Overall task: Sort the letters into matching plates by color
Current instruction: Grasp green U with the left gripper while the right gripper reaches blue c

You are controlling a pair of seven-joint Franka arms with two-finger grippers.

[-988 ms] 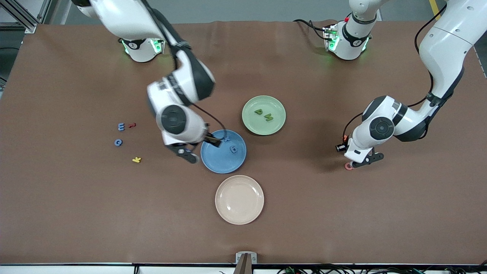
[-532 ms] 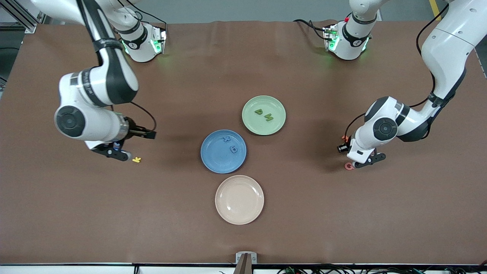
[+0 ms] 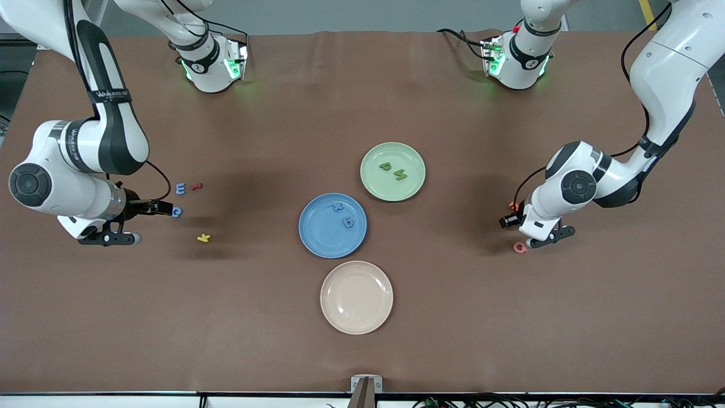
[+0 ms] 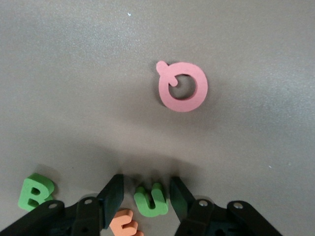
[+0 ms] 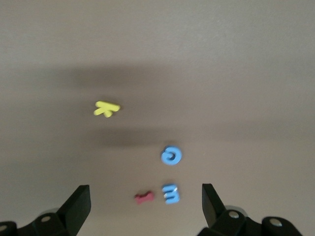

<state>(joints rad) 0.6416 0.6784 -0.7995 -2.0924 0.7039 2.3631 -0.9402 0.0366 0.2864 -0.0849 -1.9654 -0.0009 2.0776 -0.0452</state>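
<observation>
The robot's right gripper needs to sort the C into the matching blue plate [image 3: 332,230], so it should grab the blue C's rounded outer sides next.
My left gripper [image 4: 146,184] [image 3: 544,241] is down at the table near the left arm's end. Its jaws stand open, closely either side of a green U letter [image 4: 150,201], with a thin gap on each side. A green B letter [image 4: 34,191] lies close by. The pale green plate [image 3: 391,191] holds two green letters [image 3: 385,166]. The blue plate [image 3: 320,238] holds two blue letters [image 3: 348,221]. A blue E [image 3: 180,188] [image 5: 171,193] and a blue C [image 3: 177,212] [image 5: 171,156] lie loose on the table. My right gripper [image 3: 110,239] [image 5: 143,191] hangs wide open and empty beside them.
A pink Q [image 3: 519,247] [image 4: 183,86] and an orange letter [image 4: 125,223] lie by the left gripper. A red letter [image 3: 196,186] and a yellow K [image 3: 204,238] lie among the loose blue ones. A beige plate [image 3: 356,297] sits nearer the front camera than the blue plate.
My right arm has swung from the blue plate to the right arm's end of the table, past the loose letters. My left gripper's jaws have narrowed a little round the green U.
</observation>
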